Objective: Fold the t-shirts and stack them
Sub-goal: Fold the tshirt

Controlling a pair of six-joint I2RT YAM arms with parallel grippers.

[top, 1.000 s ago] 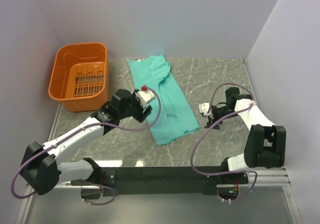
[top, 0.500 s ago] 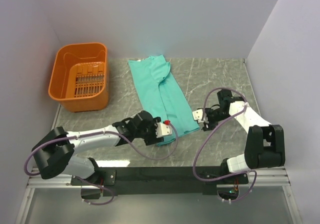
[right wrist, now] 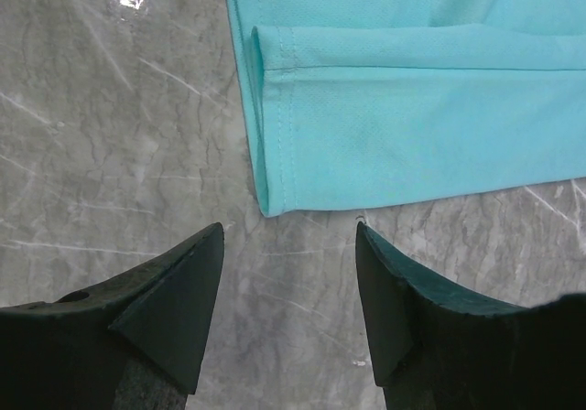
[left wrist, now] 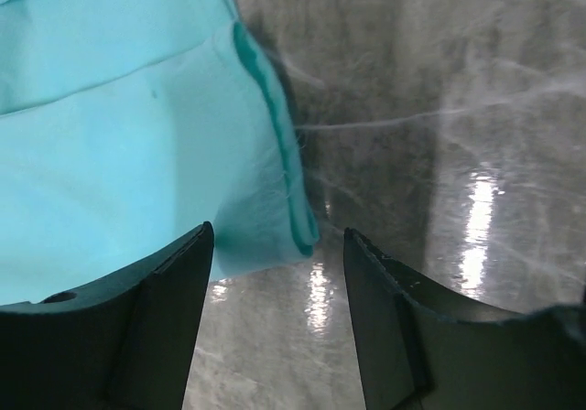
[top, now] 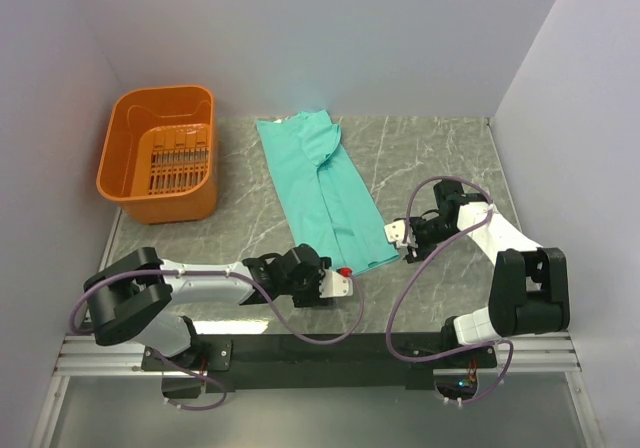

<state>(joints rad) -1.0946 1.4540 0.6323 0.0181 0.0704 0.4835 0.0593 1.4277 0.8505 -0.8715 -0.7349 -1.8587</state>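
I will next use my left gripper to take hold of the teal t-shirt's near hem corner [left wrist: 295, 239] and fold the t-shirt, while its other hem corner stays for my right gripper.
A teal t-shirt [top: 325, 183] lies folded lengthwise into a long strip on the marble table, running from the back wall towards me. My left gripper [top: 322, 280] is open and low over the strip's near left hem corner. In the left wrist view the corner [left wrist: 284, 218] sits just ahead of the gap between the left gripper's [left wrist: 277, 236] fingers. My right gripper [top: 403, 248] is open at the near right hem corner. In the right wrist view the shirt [right wrist: 412, 108] ends just beyond the right gripper [right wrist: 289, 227]. Neither gripper holds cloth.
An orange plastic basket [top: 165, 94] stands at the back left, with nothing in it. Walls close in the table on the left, back and right. The arms' black base rail [top: 320, 350] runs along the near edge.
My left arm has swung from the strip's left edge down and right to its near left hem corner. My right gripper has shifted slightly left towards the near right corner. The shirt has not moved.
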